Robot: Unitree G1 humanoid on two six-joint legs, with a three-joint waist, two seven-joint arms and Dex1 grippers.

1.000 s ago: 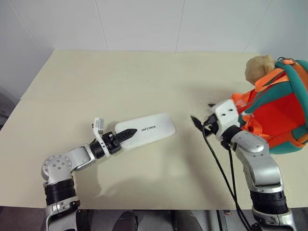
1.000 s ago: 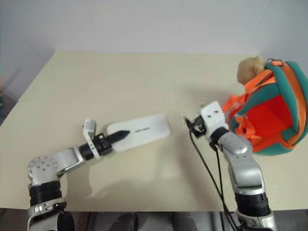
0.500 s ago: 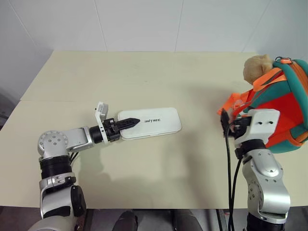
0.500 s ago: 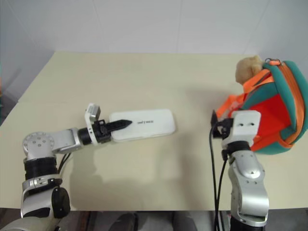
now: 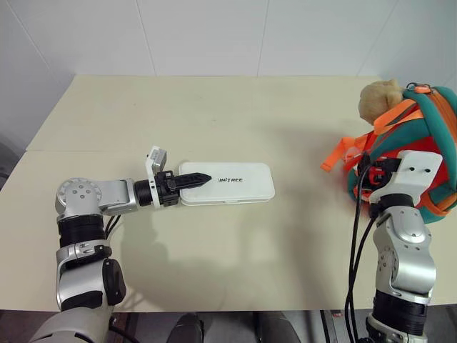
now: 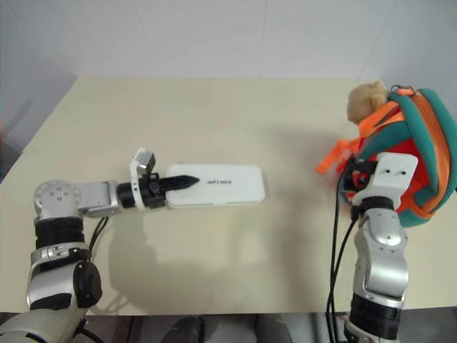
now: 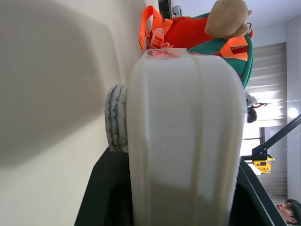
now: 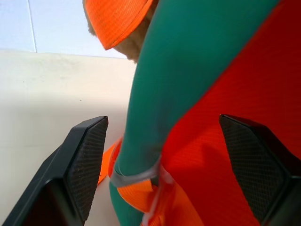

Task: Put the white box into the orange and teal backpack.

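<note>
My right gripper is to grab the orange and teal backpack by its teal padded shoulder strap (image 8: 155,108) next, to bring the backpack to the middle of the table so the white box can be loaded.
The white box (image 5: 232,183) lies flat and lengthwise over the middle of the table, its dark lettering facing up. My left gripper (image 5: 193,180) is shut on its left end, one black finger lying over the top. In the left wrist view the box (image 7: 183,122) runs straight ahead toward the orange and teal backpack (image 7: 188,35). The backpack (image 5: 428,143) stands at the table's right edge with a tan plush toy (image 5: 380,100) on top. My right gripper (image 8: 164,127) is open against the backpack's left side, its pads (image 8: 89,155) straddling a teal edge and an orange panel.
The cream table (image 5: 214,114) stretches bare between the box and the backpack. Loose orange straps (image 5: 341,153) trail from the backpack's left side onto the table. A white wall stands behind the far edge. Black cables hang under my right arm.
My left gripper swung the box from a slant to lie level across the table, slightly further right. My right gripper swept right from the open table to the backpack's side.
</note>
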